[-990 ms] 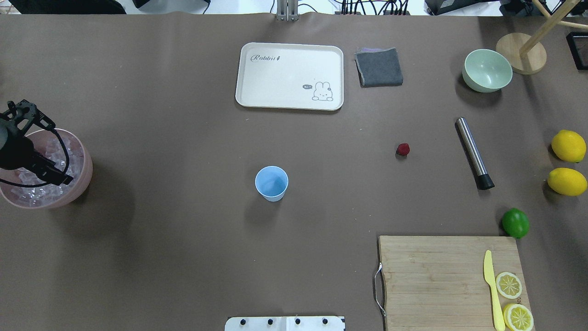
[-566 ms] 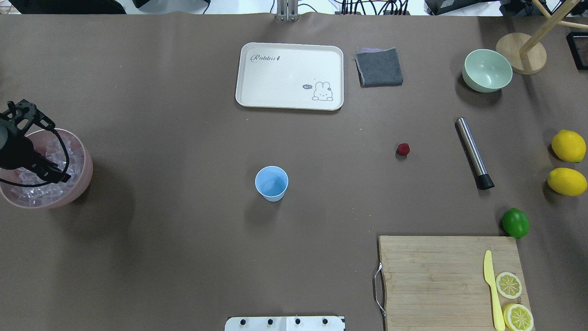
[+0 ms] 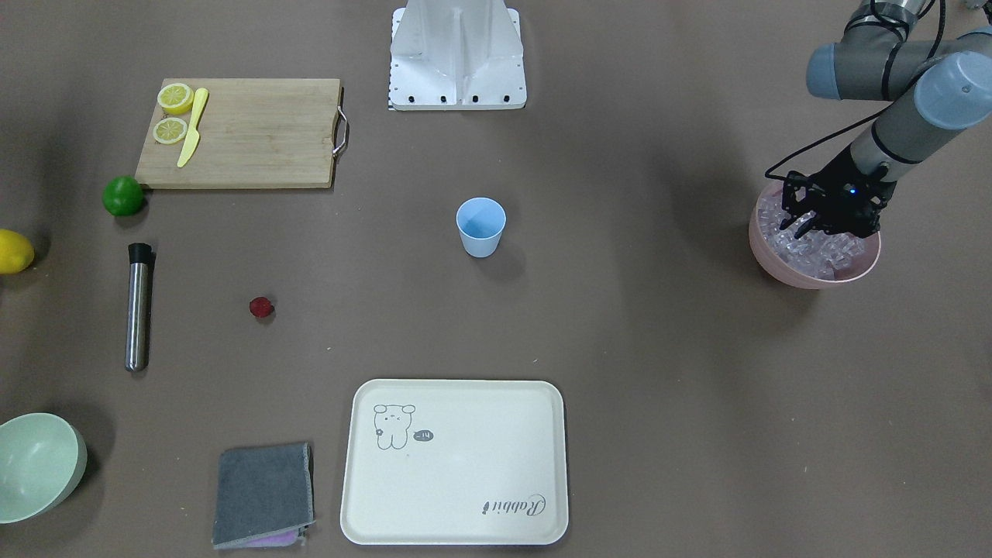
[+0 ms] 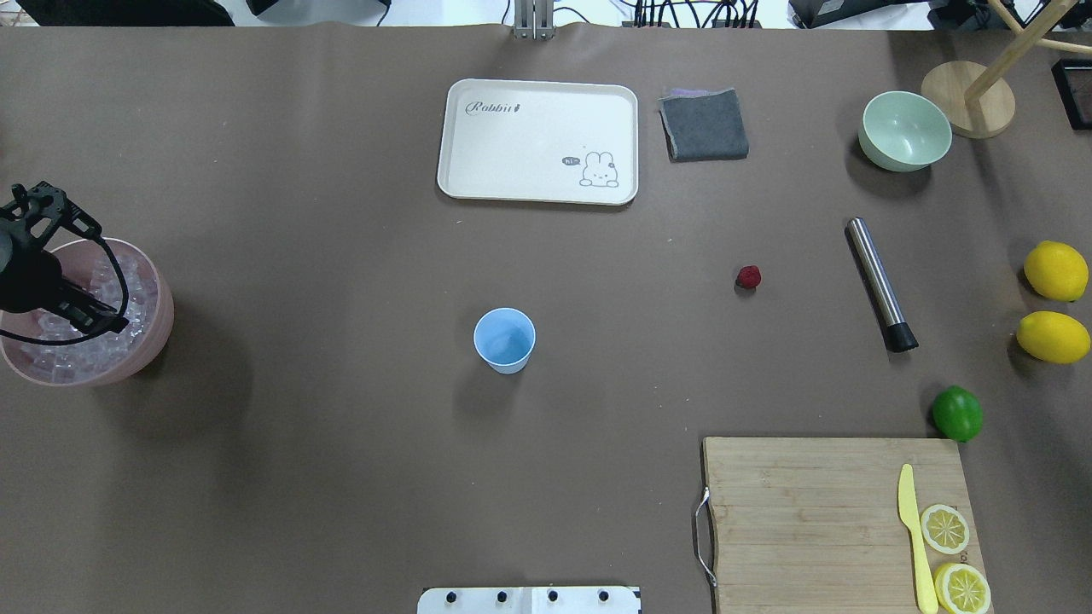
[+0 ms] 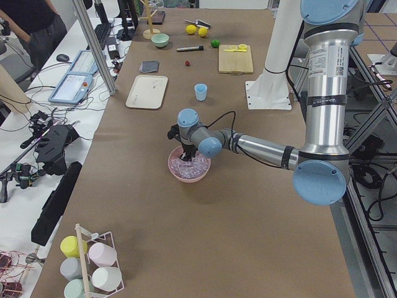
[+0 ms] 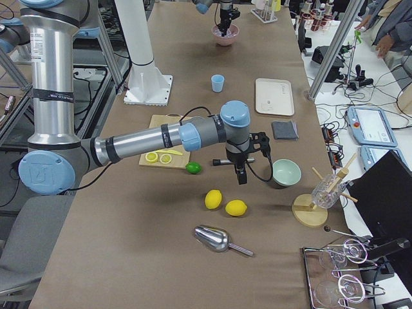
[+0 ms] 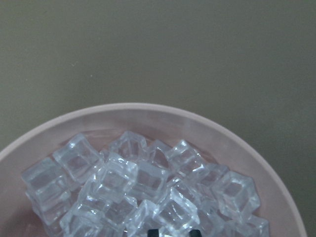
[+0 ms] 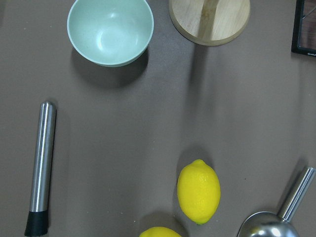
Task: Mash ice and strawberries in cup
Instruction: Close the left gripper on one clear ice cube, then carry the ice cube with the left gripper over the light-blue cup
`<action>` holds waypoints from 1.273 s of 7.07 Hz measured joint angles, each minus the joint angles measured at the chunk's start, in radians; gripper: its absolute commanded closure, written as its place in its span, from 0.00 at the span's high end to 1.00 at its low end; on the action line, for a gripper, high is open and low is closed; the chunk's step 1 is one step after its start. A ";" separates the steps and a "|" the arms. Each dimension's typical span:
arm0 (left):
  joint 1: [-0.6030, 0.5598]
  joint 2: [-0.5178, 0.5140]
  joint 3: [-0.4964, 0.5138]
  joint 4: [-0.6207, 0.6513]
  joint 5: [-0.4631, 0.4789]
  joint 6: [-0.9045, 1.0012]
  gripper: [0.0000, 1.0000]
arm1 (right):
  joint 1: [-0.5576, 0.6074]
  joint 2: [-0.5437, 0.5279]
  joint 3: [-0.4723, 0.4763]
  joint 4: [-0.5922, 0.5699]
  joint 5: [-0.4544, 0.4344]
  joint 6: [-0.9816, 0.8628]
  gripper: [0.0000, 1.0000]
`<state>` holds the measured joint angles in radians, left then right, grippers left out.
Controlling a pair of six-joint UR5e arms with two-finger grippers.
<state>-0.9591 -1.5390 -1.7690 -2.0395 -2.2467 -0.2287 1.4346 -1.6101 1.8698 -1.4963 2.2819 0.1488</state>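
I next need to carry the clear ice cube in my left gripper over to the light-blue cup, so that I can fill the cup (image 3: 480, 225) for mashing.
The light blue cup (image 4: 504, 339) stands upright mid-table, seen also as cup (image 3: 480, 225), with nothing showing inside it. One dark red strawberry (image 4: 748, 276) lies on the table to its right. Clear ice (image 7: 138, 182) fills the pink bowl (image 4: 164, 317) at the table's left edge. My left gripper (image 3: 814, 226) is down in that bowl, jaws partly closed, its fingertips (image 7: 154, 231) among the cubes. My right gripper (image 6: 243, 177) shows only in the exterior right view, hanging above the table near the lemons; I cannot tell its state.
A steel muddler (image 4: 879, 281) lies right of the strawberry. Further right are two lemons (image 4: 1055, 270), a lime (image 4: 956, 413) and a pale green bowl (image 4: 904, 130). The rabbit tray (image 4: 537, 141) and grey cloth (image 4: 704, 124) lie at the back, and the cutting board (image 4: 810, 512) at the front right.
My left gripper has closed its jaws partway among the ice cubes. Nothing else has moved.
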 measured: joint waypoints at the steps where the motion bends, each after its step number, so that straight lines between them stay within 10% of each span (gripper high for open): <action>1: -0.019 -0.001 -0.007 0.004 -0.023 0.001 0.00 | 0.000 0.000 0.000 0.000 0.001 0.000 1.00; 9: -0.186 -0.141 -0.004 0.052 -0.183 -0.003 0.00 | 0.000 0.014 -0.004 -0.001 0.015 0.002 1.00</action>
<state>-1.1454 -1.6795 -1.7729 -1.9873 -2.4301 -0.2314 1.4343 -1.5963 1.8653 -1.4972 2.2965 0.1503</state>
